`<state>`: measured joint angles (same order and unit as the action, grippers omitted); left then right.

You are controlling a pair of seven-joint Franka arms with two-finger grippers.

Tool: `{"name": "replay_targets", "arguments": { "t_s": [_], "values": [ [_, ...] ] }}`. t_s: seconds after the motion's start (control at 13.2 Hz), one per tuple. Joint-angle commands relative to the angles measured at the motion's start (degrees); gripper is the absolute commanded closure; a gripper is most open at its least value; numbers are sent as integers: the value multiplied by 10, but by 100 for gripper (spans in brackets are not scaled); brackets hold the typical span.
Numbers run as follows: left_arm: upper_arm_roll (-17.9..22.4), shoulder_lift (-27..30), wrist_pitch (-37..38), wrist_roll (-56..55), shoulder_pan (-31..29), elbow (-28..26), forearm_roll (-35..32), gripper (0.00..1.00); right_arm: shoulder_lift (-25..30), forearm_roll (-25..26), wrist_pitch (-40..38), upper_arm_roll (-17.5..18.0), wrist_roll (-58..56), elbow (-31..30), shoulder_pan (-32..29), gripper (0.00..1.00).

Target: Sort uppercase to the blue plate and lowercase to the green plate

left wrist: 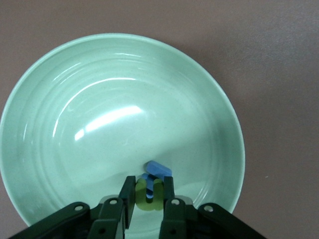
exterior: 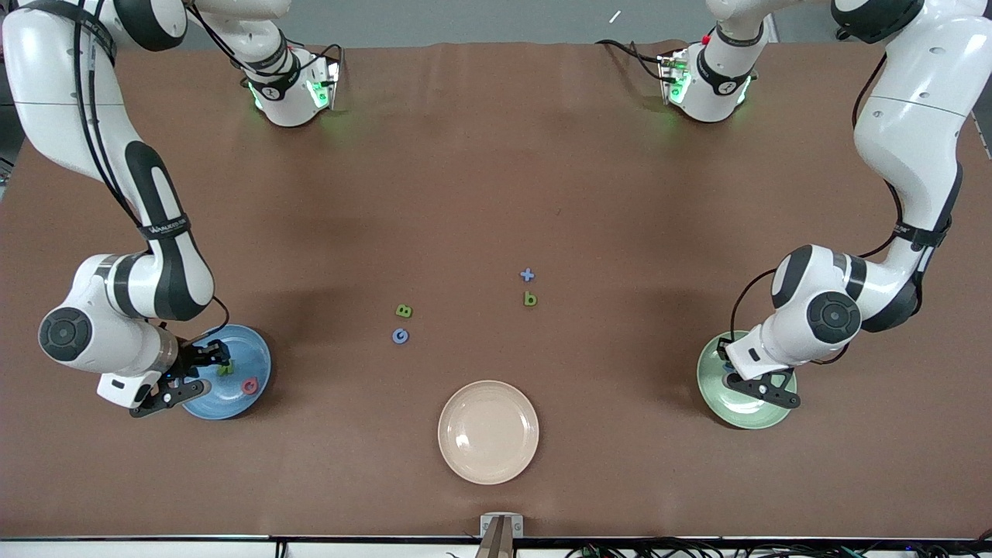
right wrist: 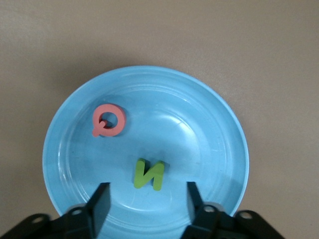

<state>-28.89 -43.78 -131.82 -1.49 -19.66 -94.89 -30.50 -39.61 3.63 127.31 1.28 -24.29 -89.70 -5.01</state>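
Note:
I should let go of the green letter [left wrist: 141,196] with my left gripper now. The letter hangs inside the green plate, over the blue piece [left wrist: 159,171].
Over the green plate [left wrist: 99,99], my left gripper [left wrist: 148,186] is shut on a green u-like lowercase letter [left wrist: 149,198]. A blue lowercase piece [left wrist: 159,171] lies in the plate just under it. My right gripper [right wrist: 147,191] stands open, low over the blue plate [right wrist: 209,129]. Between its spread fingers the green N [right wrist: 148,174] lies free on the plate, with the pink Q [right wrist: 108,120] beside it. On the cloth near the table's middle are a green B [exterior: 404,311], a blue G [exterior: 401,335], a blue cross [exterior: 528,274] and a green b-like letter [exterior: 530,299].
A cream-beige plate [exterior: 488,432] sits near the front edge of the table, nearer the camera than the loose letters. The blue plate [exterior: 252,349] is at the right arm's end, the green plate [exterior: 756,418] at the left arm's end.

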Motion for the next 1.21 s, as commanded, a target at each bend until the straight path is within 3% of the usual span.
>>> {"name": "replay_targets", "arguments": {
  "t_s": [0.0,0.15,0.38,0.61,0.91,1.14],
  "values": [
    [-3,-3,-11,1,-2,-3,-9,60,4,-2,-9,14,12,11,4,0],
    [-3,-4,-12,0,-4,-3,-9,3,8,-1,-13,14,71,11,33,0],
    [-4,6,-10,3,-7,0,-9,0,12,-2,-24,14,163,10,76,0],
    [-32,41,15,-24,-1,2,3,0,13,-2,-39,18,293,9,134,0],
    [-84,53,37,-119,4,1,2,2,9,-3,-36,30,420,6,189,0],
    [-88,48,37,-212,53,4,2,7,7,-5,-21,43,504,3,215,0]
  ]
}}
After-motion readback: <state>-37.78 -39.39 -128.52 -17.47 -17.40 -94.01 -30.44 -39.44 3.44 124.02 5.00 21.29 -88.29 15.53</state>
